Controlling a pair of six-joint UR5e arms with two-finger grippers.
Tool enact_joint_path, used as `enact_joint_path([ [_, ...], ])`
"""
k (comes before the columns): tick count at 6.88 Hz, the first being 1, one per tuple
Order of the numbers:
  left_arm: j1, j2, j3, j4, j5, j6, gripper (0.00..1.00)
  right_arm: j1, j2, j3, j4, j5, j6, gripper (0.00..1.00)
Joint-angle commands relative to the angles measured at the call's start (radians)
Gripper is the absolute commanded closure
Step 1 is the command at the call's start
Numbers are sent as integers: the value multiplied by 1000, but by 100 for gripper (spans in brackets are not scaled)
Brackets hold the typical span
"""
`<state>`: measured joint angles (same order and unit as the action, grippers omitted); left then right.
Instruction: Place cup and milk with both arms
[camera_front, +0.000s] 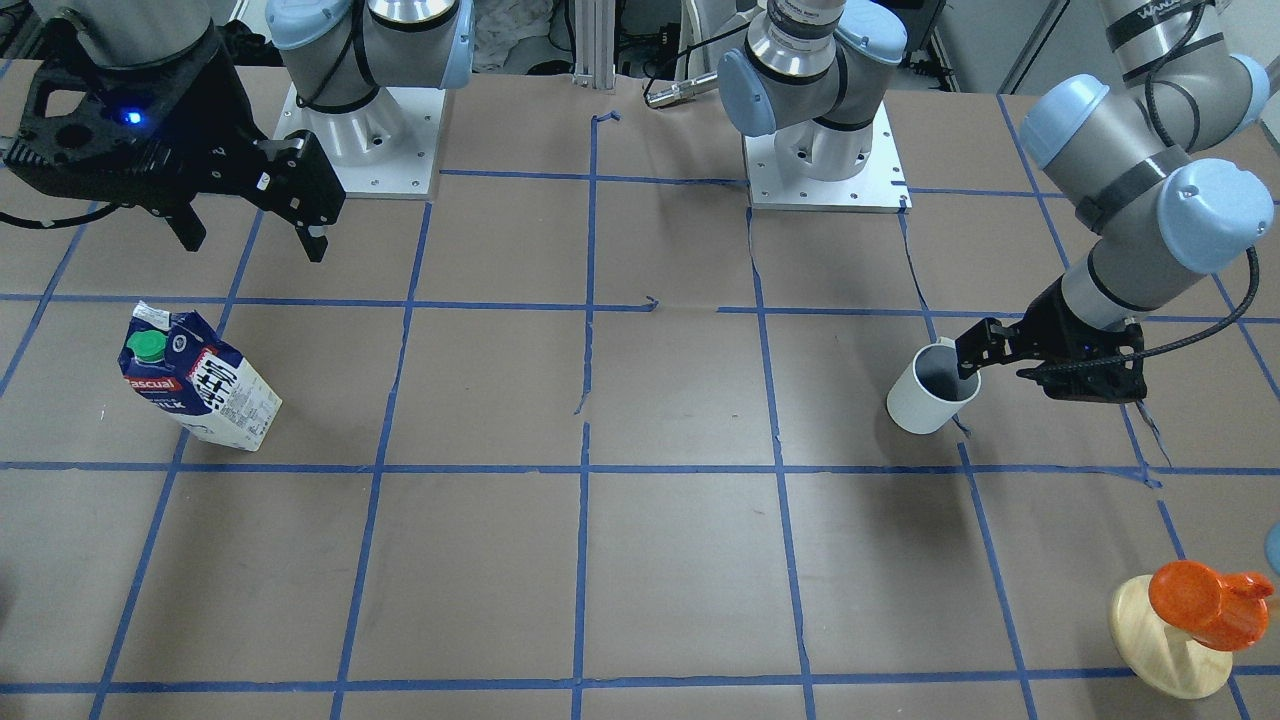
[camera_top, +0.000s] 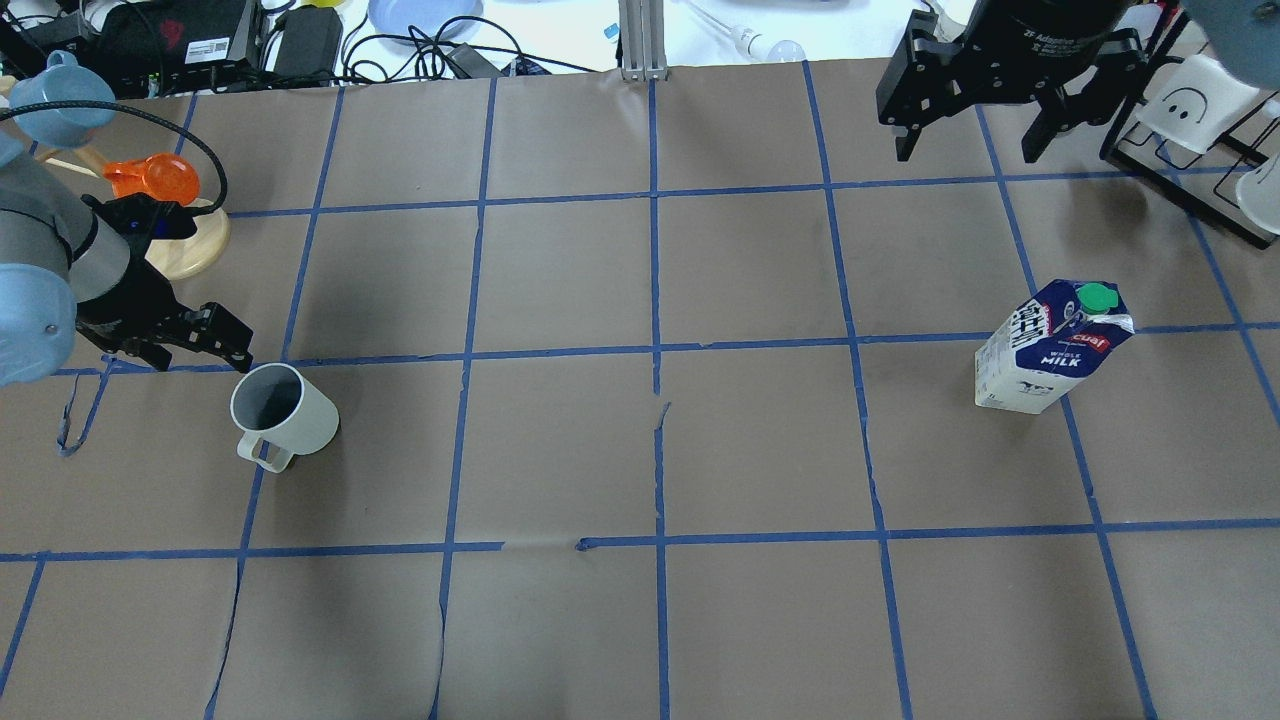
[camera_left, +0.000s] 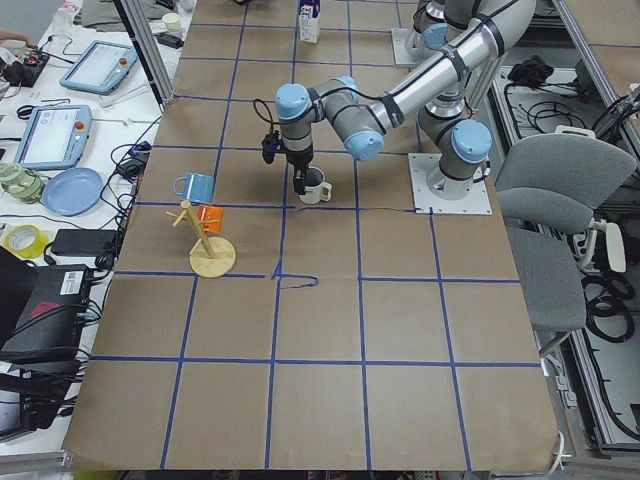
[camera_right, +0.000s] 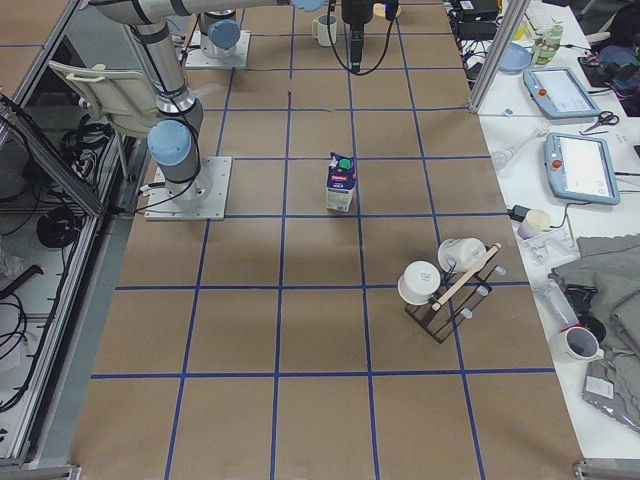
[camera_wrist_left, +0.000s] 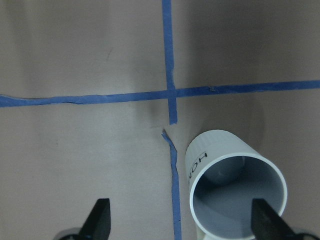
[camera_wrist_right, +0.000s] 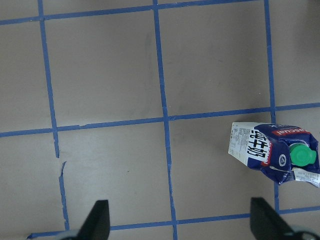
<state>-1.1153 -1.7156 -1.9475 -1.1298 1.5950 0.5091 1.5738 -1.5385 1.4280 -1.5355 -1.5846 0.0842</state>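
The white cup needs to be placed. My left gripper should next grab the cup by its rim (camera_front: 979, 380) and leave its handle (camera_front: 947, 342) free.
The white cup (camera_top: 285, 410) stands upright on the table's left side, its handle toward the robot; it also shows in the front view (camera_front: 925, 395) and the left wrist view (camera_wrist_left: 235, 190). My left gripper (camera_top: 215, 342) (camera_wrist_left: 182, 227) is open and low at the cup's far-left rim, with one finger (camera_wrist_left: 262, 220) over the rim. The milk (camera_top: 1050, 350) (camera_front: 200, 380) (camera_wrist_right: 272, 150) stands upright on the right side. My right gripper (camera_top: 968, 140) (camera_front: 252, 238) is open, empty, and high above the table beyond the milk.
A wooden stand with an orange cup (camera_top: 160, 180) and a blue mug (camera_top: 65, 100) stands just beyond my left arm. A black rack with white mugs (camera_top: 1190, 110) sits at the far right. Blue tape lines grid the brown paper.
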Motion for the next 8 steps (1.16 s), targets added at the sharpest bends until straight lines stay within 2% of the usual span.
enact_joint_path([
  [1,5,-32,-27,7,-3,-1,7,0,0,0,0,0,0,0],
  [2,6,-41,-65,56,2,-7,13,0,1,0,0,0,0,0],
  [3,12,-45,-76,76,2,-18,36,0,1,0,0,0,0,0],
  [4,12,-45,-76,74,2,-52,83,0,1,0,0,0,0,0],
  [5,12,-44,-74,77,-6,-102,100,0,1,0,0,0,0,0],
  [8,-10,3,-65,65,16,-156,100,0,1,0,0,0,0,0],
])
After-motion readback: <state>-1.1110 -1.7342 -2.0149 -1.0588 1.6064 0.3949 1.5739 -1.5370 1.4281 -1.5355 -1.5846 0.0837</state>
